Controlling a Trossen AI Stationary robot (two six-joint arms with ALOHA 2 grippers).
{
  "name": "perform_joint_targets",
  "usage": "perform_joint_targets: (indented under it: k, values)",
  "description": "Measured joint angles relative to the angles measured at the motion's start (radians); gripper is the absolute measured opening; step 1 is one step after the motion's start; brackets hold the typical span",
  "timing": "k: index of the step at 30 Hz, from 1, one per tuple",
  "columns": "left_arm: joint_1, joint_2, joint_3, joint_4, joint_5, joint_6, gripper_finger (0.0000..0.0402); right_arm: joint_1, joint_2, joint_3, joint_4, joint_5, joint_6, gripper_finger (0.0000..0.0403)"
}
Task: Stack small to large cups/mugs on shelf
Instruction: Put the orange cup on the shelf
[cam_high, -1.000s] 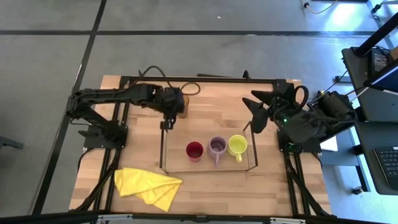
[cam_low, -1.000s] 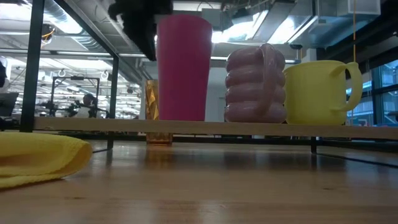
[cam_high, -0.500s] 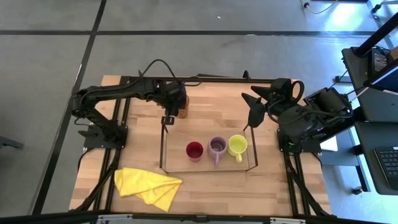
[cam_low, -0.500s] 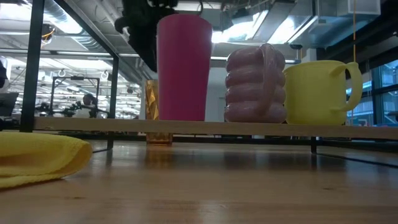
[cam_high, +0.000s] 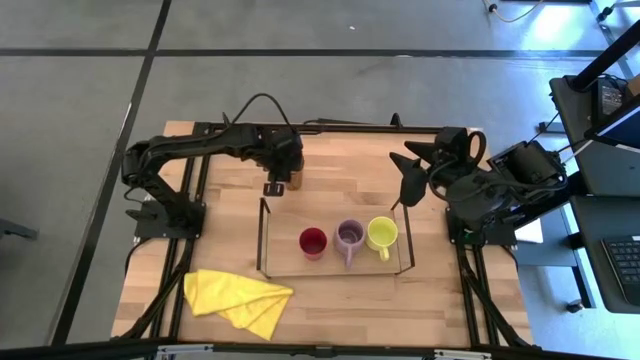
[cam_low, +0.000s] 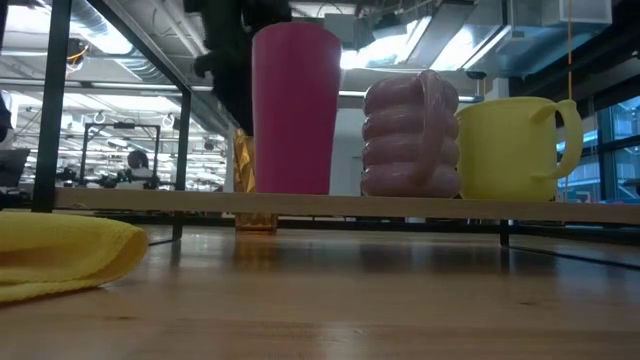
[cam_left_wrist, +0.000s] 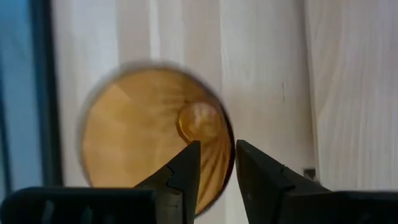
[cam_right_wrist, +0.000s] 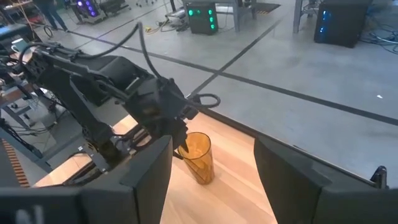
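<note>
The amber tumbler needs to go on the shelf beside the dark red cup, so my left gripper needs to grab it by its rim (cam_left_wrist: 229, 124) next.
The amber tumbler (cam_high: 297, 181) stands upright on the wooden tabletop, beyond the shelf's far left corner. My left gripper (cam_left_wrist: 217, 162) is over it, pointing down, with a narrow gap between its fingers. One finger is inside the rim (cam_left_wrist: 231, 146) and one outside. The dark red cup (cam_high: 313, 242), the lilac mug (cam_high: 349, 236) and the yellow-green mug (cam_high: 381, 234) stand in a row on the shelf (cam_high: 285, 258). My right gripper (cam_high: 405, 185) waits open above the shelf's far right corner. My left gripper comes at the tumbler from above, one finger (cam_left_wrist: 186, 168) inside the rim and the other (cam_left_wrist: 255, 171) outside it. I cannot tell whether either finger touches the wall. The tumbler (cam_right_wrist: 199, 158) stands upright on the table.
A yellow cloth (cam_high: 238, 297) lies at the table's near left corner. The shelf's black wire frames (cam_high: 262, 235) rise at both short ends. In the low view the three vessels (cam_low: 410, 135) stand in front of the tumbler (cam_low: 243, 165).
My left gripper has come down over the tumbler's rim, while its arm has swung toward the table's far edge. My right arm has shifted slightly. The tumbler and the vessels on the shelf have stayed in place.
</note>
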Motion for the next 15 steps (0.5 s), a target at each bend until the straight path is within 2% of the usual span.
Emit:
perform_joint_targets:
  k: [5, 9, 15]
  values:
    - [0.015, 0.001, -0.086, -0.011, 0.026, 0.001, 0.0095, 0.000, 0.000, 0.000, -0.015, 0.000, 0.017, 0.0228]
    - [-0.009, -0.003, -0.109, -0.013, -0.022, 0.006, 0.0087, 0.000, 0.000, 0.000, -0.025, 0.000, 0.021, 0.0228]
    - [-0.045, -0.002, -0.075, 0.012, -0.067, 0.021, 0.0018, -0.005, 0.000, 0.000, -0.027, 0.000, 0.023, 0.0228]
